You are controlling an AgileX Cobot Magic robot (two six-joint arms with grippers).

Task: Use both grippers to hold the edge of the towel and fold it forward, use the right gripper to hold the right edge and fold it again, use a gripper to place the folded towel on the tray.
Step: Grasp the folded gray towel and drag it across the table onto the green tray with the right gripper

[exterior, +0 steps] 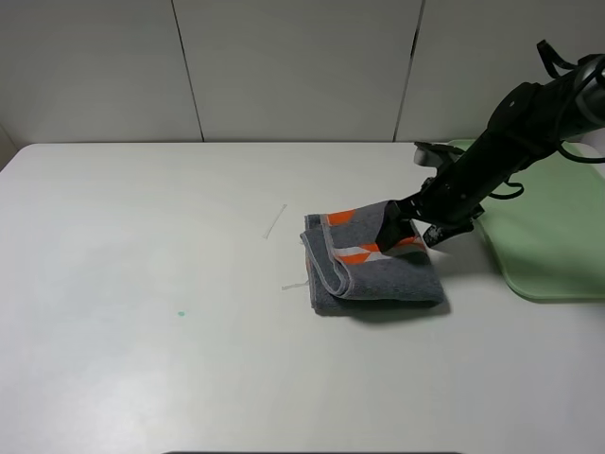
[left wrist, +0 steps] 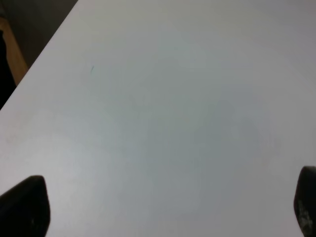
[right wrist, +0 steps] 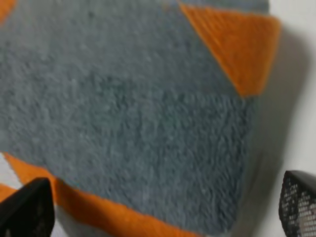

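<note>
I need to place the folded towel on the tray [exterior: 548, 236], so next my right gripper should grab it by its folded edge [exterior: 412, 233] beside the orange band.
The dark grey towel [exterior: 378, 274] lies folded into a small bundle on the white table, right of centre, with its orange-and-white band facing up. My right gripper [exterior: 405, 230] is low over the towel's far right part. In the right wrist view the right gripper [right wrist: 163, 207] is open: one fingertip [right wrist: 27, 207] is over the cloth [right wrist: 138, 113] and the other [right wrist: 298, 200] is past its edge, over the table. The pale green tray [exterior: 548, 236] lies just right of the towel. My left gripper [left wrist: 163, 207] is open over bare table; its arm is out of the exterior view.
A faint mark is on the table left of the towel, and another short one [exterior: 293, 286] is by its near left corner. A tiny green speck [exterior: 180, 313] marks the table further left. The table's edge [left wrist: 39, 54] shows in the left wrist view.
</note>
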